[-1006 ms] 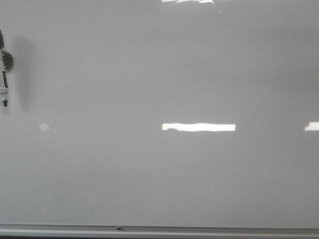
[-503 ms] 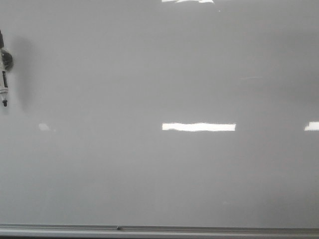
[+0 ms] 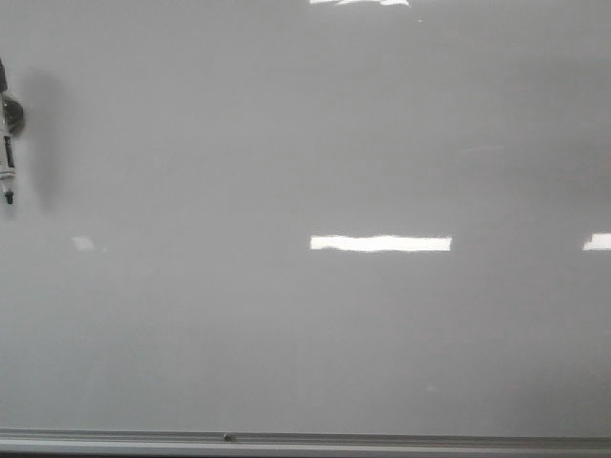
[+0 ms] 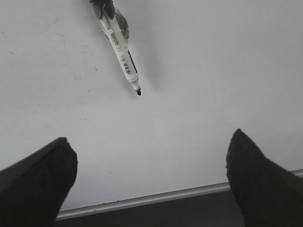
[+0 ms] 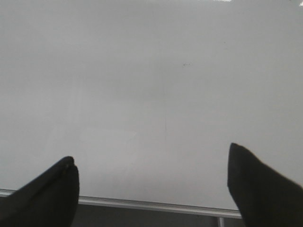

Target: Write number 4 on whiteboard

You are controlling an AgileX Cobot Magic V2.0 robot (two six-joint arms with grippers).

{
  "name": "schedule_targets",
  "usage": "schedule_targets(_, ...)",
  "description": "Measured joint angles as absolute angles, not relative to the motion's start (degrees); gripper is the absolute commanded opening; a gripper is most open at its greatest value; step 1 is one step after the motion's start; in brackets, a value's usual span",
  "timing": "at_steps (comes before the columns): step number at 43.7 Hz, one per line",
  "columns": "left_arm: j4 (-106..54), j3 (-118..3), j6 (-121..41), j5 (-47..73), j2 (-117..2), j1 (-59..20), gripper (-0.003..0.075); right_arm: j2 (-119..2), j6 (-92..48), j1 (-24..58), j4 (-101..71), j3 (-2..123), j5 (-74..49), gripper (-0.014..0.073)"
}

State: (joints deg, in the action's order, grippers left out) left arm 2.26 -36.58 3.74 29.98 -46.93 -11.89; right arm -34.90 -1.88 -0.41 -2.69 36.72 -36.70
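The marker's black upper end [image 4: 102, 6] must stay free for my right gripper to take later, so my left gripper next needs to grab the marker by its bare white body [image 4: 126, 62] above the tip.
The whiteboard [image 3: 305, 315] fills the front view, pale grey and glossy, with a grey frame strip [image 3: 305, 442] along its lower edge. No number 4 shows on it in any view. A white marker [image 3: 8, 167] with a black tip hangs tip-down at the far left edge. It also shows in the left wrist view [image 4: 122, 56], its upper end wrapped in black, its tip close to the board. My left gripper [image 4: 149, 137] is open and empty, well short of the marker. My right gripper [image 5: 150, 152] is open and empty over the bare whiteboard [image 5: 151, 85].
Bright white light reflections [image 3: 380, 243] lie on the board in the front view. The frame strip [image 4: 142, 201] and a dark area below it show near the left fingers; the same strip [image 5: 151, 206] runs below the right fingers.
The marker at the left edge has stayed where it was. Nothing else has moved.
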Motion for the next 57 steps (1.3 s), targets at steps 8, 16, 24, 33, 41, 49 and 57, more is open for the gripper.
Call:
schedule_targets(8, 2.35, -36.7, 7.36, 22.89, -54.06, -11.99, 0.0619, -34.9, -1.88, -0.41, -2.69, 36.72, -36.79, 0.0653)
schedule_targets(16, 2.35, -36.78, 8.18, 15.47, -60.22, -11.58, 0.0619, -34.9, -1.88, -0.41, -2.69, 36.72, -36.79, 0.0653)
schedule_targets(24, 2.24, -36.92, 8.27, 10.89, -65.54, -8.32, 0.0619, -34.9, -1.88, -0.41, -2.69, 36.72, -36.79, 0.0653)
schedule_targets(33, 2.24, -36.92, 8.27, 4.76, -70.81, -6.92, 0.0619, -34.9, -1.88, -0.41, -2.69, 36.72, -36.79, 0.0653)
schedule_targets(41, 2.24, -37.06, 8.27, -1.75, -75.45, -6.92, 0.0619, -34.9, -1.88, -0.41, -2.69, 36.72, -36.79, 0.0653)
schedule_targets(49, 2.24, -39.63, 8.27, -4.16, -80.45, -6.92, 0.0619, -34.9, -1.88, -0.41, -2.69, 36.72, -36.79, 0.0653)
schedule_targets(57, 2.24, -41.82, 8.27, -4.72, -84.16, -6.92, 0.0603, -34.9, -1.88, -0.41, -2.69, 36.72, -36.79, 0.0653)
